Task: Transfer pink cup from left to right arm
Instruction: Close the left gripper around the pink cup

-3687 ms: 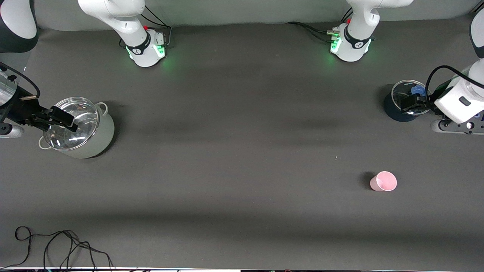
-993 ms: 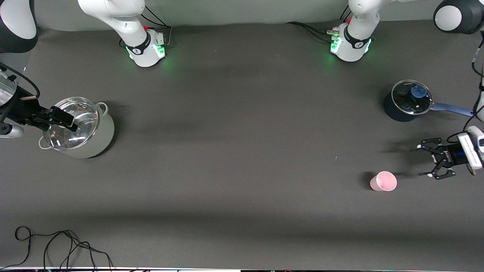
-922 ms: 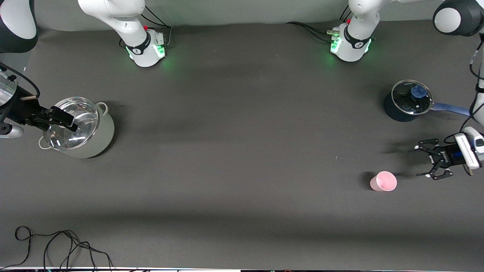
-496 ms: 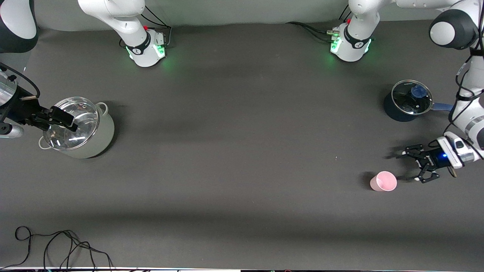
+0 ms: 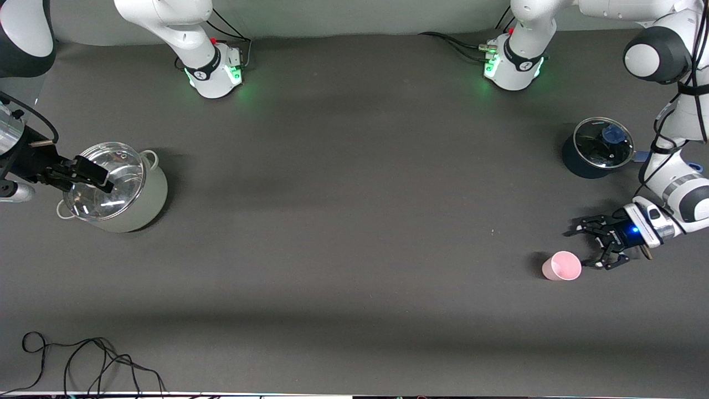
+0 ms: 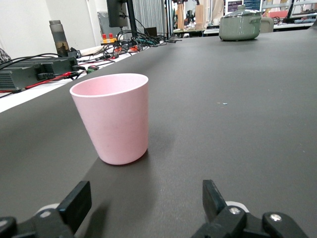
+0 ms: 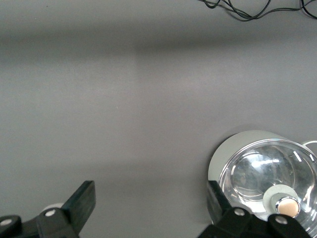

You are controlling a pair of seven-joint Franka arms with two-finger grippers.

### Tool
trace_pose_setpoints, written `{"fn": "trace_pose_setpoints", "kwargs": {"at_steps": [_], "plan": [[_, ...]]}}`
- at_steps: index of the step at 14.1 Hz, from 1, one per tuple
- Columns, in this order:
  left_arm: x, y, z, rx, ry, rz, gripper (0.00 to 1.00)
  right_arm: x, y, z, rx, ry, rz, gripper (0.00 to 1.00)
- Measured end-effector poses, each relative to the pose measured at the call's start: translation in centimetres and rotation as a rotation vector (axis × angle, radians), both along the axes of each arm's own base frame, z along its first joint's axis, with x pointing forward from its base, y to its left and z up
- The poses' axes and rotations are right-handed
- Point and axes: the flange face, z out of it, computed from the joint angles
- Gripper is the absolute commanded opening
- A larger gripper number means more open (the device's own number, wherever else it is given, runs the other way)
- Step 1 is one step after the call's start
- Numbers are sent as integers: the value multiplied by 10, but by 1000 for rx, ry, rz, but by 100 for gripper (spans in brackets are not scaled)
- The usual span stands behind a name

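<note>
My left gripper should next grab the pink cup's lower body near the cup's base, leaving the cup's rim free for my right gripper.
The pink cup (image 5: 561, 266) stands upright on the dark table toward the left arm's end, its mouth up. My left gripper (image 5: 581, 248) is open and empty, low over the table right beside the cup and pointing at it. In the left wrist view the cup (image 6: 113, 119) stands just ahead of the open left gripper (image 6: 146, 203), off-centre and not between the fingers. My right gripper (image 5: 91, 174) is open and empty and waits over the grey-green pot at the right arm's end; it also shows in the right wrist view (image 7: 148, 198).
A grey-green pot with a glass lid (image 5: 119, 188) stands at the right arm's end, also in the right wrist view (image 7: 267, 183). A dark blue saucepan with a glass lid (image 5: 598, 147) stands farther from the front camera than the cup. Loose black cables (image 5: 83, 360) lie at the table's near edge.
My left arm has swung from over the blue saucepan down to the table beside the pink cup, with its gripper open and closing in on the cup. The right arm has not moved.
</note>
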Motion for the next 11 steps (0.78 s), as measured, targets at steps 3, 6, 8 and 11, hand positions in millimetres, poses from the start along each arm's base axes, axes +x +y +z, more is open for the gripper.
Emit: {"fn": "trace_pose_setpoints", "kwargs": {"at_steps": [3,6,8,11], "plan": [[7,-19,-2,-32,35,-3,100,0,0,0,0,0,0,100],[13,-37,-6,-41,50,1,100,0,0,0,0,0,0,100],[17,-48,-11,-49,51,23,100,0,0,0,0,0,0,100],[21,-58,-14,-59,49,45,100,0,0,0,0,0,-1,99]]}}
